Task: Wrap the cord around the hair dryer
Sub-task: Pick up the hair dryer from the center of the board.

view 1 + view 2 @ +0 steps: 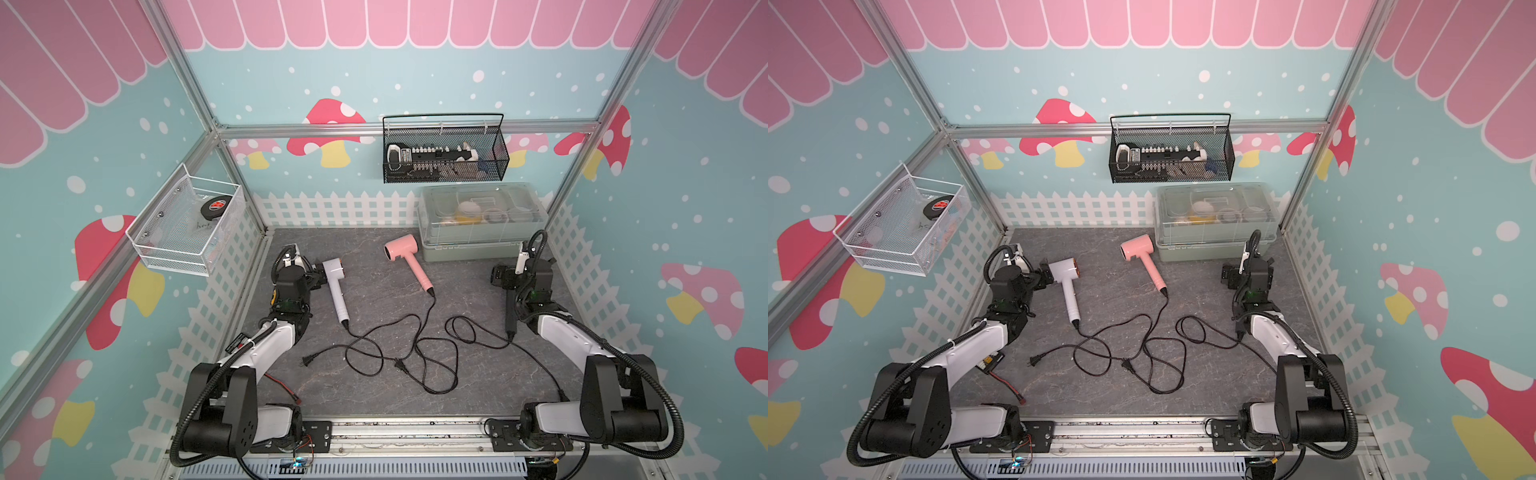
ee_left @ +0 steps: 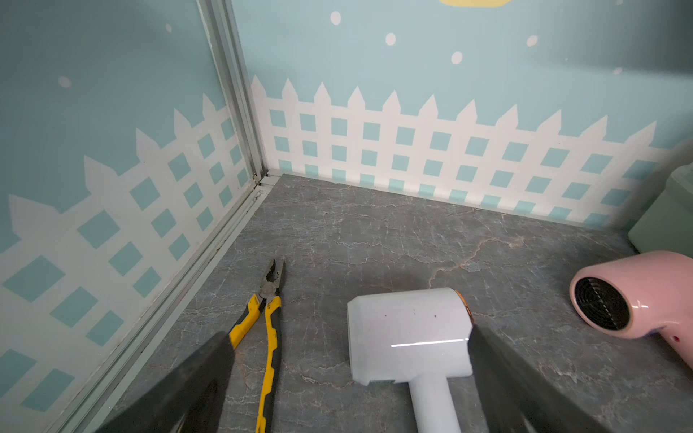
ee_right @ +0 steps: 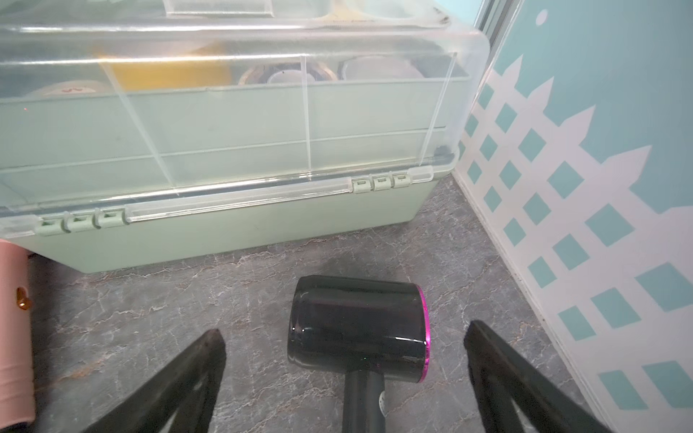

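Observation:
My right gripper should next grab the black dryer by its handle to wrap the cord, so that the dryer's head stays free for my left gripper.
Three hair dryers lie on the grey table. The white hair dryer (image 1: 337, 291) (image 2: 408, 333) is at the left, the pink one (image 1: 405, 253) (image 2: 637, 296) in the middle, and the black one (image 3: 356, 326) (image 1: 509, 311) at the right. Their black cords (image 1: 415, 345) sprawl in tangled loops across the table's middle, with two plugs lying loose. My left gripper (image 1: 318, 274) (image 2: 348, 333) is open with its jaws well above and a little to the left of the white dryer's head. Low over the black dryer's head, my right gripper (image 1: 498, 276) (image 3: 344, 330) stands open and touches nothing.
Yellow-handled pliers (image 2: 268, 326) lie by the left wall, beside my left gripper. A lidded green storage box (image 1: 482, 245) (image 3: 225, 232) stands at the back right. A black mesh basket (image 1: 444, 153) and a white wire basket (image 1: 187, 224) hang on the walls.

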Action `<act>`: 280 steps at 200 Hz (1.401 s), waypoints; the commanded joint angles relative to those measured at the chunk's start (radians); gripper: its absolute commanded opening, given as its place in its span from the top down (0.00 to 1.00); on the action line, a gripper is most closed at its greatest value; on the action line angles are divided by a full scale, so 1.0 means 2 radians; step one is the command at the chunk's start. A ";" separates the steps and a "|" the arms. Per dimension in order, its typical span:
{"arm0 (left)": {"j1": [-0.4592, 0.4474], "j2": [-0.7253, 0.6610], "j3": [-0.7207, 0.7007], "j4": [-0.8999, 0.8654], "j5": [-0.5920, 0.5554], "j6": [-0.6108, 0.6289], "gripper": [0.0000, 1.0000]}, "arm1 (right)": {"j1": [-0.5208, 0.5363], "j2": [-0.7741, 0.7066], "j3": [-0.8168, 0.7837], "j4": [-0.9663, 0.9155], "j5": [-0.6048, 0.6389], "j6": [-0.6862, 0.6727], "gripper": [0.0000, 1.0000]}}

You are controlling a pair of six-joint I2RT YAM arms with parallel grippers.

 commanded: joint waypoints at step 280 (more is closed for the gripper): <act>-0.116 0.009 0.073 -0.226 0.107 -0.083 0.05 | -0.042 0.201 0.138 -0.361 -0.061 0.062 0.58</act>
